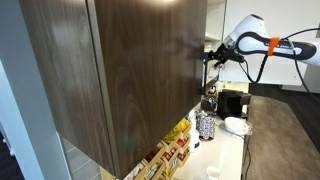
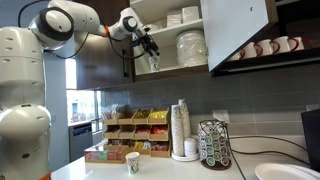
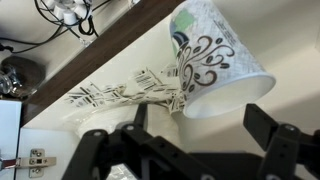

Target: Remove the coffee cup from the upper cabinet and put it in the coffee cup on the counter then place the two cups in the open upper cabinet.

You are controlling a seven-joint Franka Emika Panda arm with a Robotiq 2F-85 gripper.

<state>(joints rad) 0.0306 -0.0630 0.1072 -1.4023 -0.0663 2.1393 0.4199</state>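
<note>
Next, the gripper grabs the upper coffee cup by the rim at its opening, which leaves the cup's base free to nest into the counter cup.
A white paper coffee cup with a black swirl pattern (image 3: 215, 55) stands upright on the upper cabinet shelf, its open mouth facing the wrist camera. It shows in an exterior view (image 2: 152, 63) just below my gripper. My gripper (image 3: 205, 125) is open, its two fingers spread just short of the cup's rim and not touching it. The gripper is inside the open cabinet in both exterior views (image 2: 148, 45) (image 1: 213, 55). A second patterned coffee cup (image 2: 132, 161) stands upright on the counter, below and apart.
The open cabinet holds stacked plates and bowls (image 2: 190, 45), and its door (image 2: 240, 30) is swung open. Mugs (image 2: 265, 47) sit on a shelf. On the counter are a cup stack (image 2: 180, 128), a pod carousel (image 2: 213, 143), tea boxes (image 2: 135, 125) and a plate (image 2: 280, 172).
</note>
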